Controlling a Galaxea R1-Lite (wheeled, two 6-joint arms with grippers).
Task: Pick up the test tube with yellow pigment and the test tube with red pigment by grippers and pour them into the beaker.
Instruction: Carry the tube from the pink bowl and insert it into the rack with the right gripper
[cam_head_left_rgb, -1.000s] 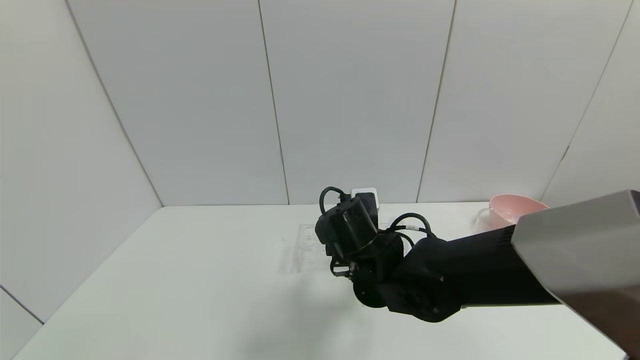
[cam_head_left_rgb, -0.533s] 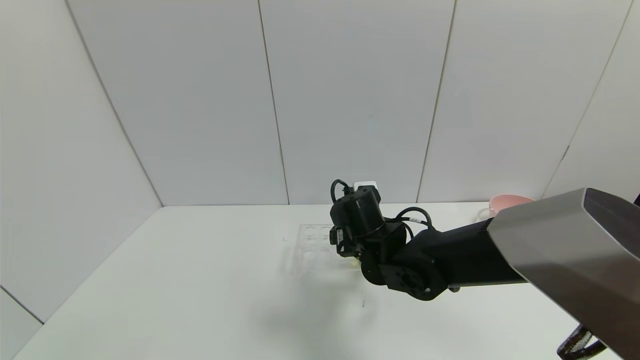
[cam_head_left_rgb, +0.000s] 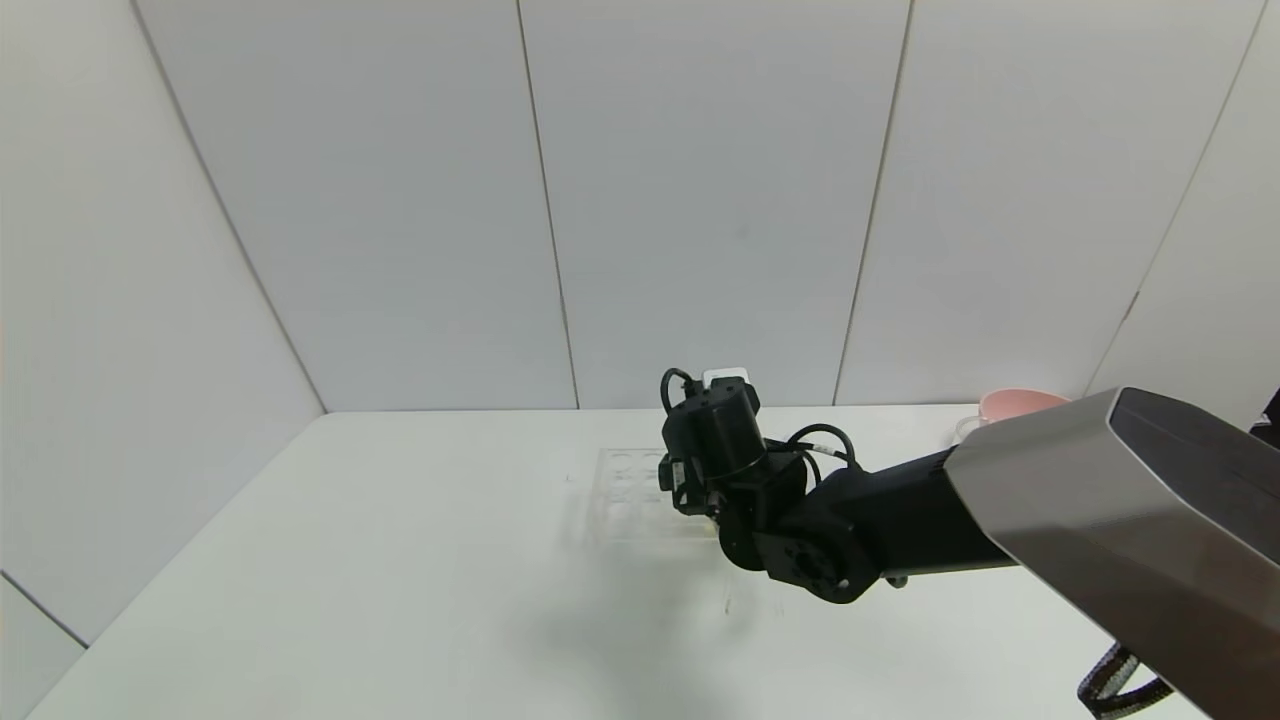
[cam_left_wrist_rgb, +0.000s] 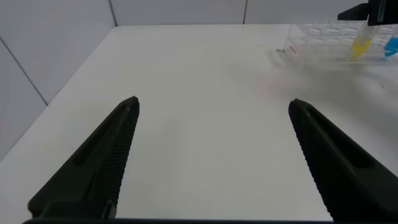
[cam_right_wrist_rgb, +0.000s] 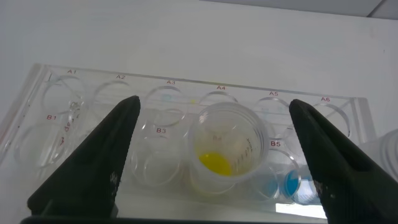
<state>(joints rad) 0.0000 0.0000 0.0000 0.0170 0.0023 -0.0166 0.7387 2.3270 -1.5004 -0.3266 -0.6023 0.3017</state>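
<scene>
In the right wrist view the gripper's fingers stand beside the yellow pigment tube's rim (cam_right_wrist_rgb: 228, 140), and closing now would catch the tube, so my right gripper closes next.
The test tube with yellow pigment (cam_right_wrist_rgb: 227, 146) stands upright in slot B4 of a clear tube rack (cam_right_wrist_rgb: 93, 106). My right gripper (cam_right_wrist_rgb: 214, 102) is open and hangs right above it, one finger on each side and clear of the tube. In the head view the right arm's wrist (cam_head_left_rgb: 715, 445) covers the rack's right part (cam_head_left_rgb: 630, 490). My left gripper (cam_left_wrist_rgb: 212, 101) is open and empty over bare table, well short of the rack (cam_left_wrist_rgb: 317, 37), where the yellow tube (cam_left_wrist_rgb: 360, 46) shows. The test tube with red pigment and the beaker are out of view.
A tube with blue liquid (cam_right_wrist_rgb: 292, 183) stands in the rack next to the yellow one. A pink bowl (cam_head_left_rgb: 1010, 403) sits at the table's back right. The white table (cam_head_left_rgb: 400, 560) stretches to the left and front of the rack.
My right arm has swung back and to the right, settling over the rack's right part. More of the rack's left side now shows.
</scene>
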